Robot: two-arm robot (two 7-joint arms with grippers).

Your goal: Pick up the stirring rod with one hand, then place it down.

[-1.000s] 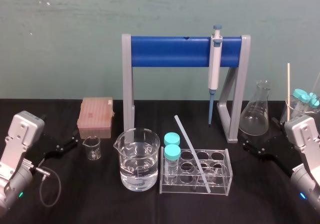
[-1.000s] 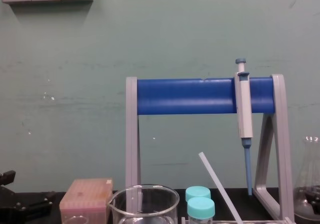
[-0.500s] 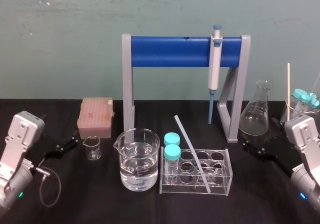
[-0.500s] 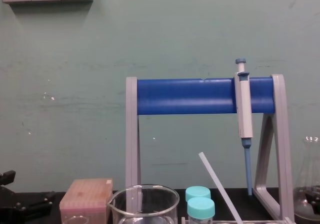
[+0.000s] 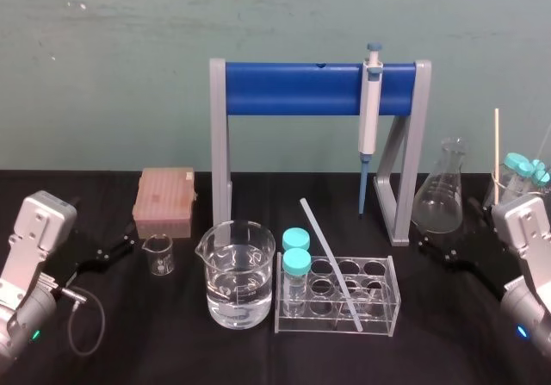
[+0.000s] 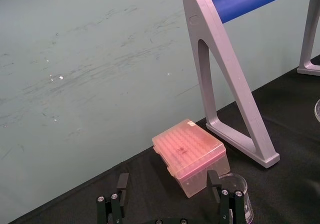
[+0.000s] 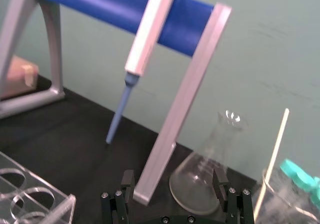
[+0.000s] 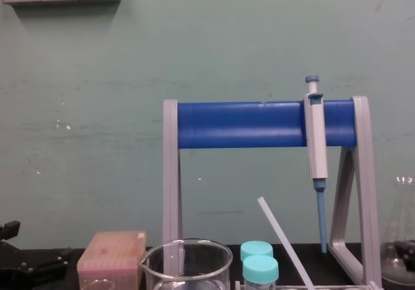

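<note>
The right gripper grips the stirring rod by its free upper part (image 8: 273,219) next, since the cyan-capped tubes and the rack crowd the rod's lower length.
The stirring rod (image 5: 330,260) is a thin white translucent stick leaning slantwise in the clear tube rack (image 5: 386,316) at table centre; its upper end points back and left. The chest view shows the stirring rod (image 8: 282,241) rising beside the cyan-capped tubes. My left gripper (image 5: 116,249) rests low at the left, open, near the pink box; the left wrist view shows the left gripper (image 6: 167,194) with nothing between its fingers. My right gripper (image 5: 437,251) sits at the right, in front of the flask, well apart from the rod. Seen from the right wrist, the right gripper (image 7: 173,184) is open and empty.
A grey rack with a blue bar (image 5: 293,90) stands at the back, with a pipette (image 5: 369,118) hanging on it. A water beaker (image 5: 238,273), a small beaker (image 5: 158,254), a pink tip box (image 5: 165,201), two capped tubes (image 5: 296,264) and a conical flask (image 5: 442,197) crowd the table.
The right arm has hardly moved, and its black gripper shows as much as before in the head view. The rod and the left arm have not moved.
</note>
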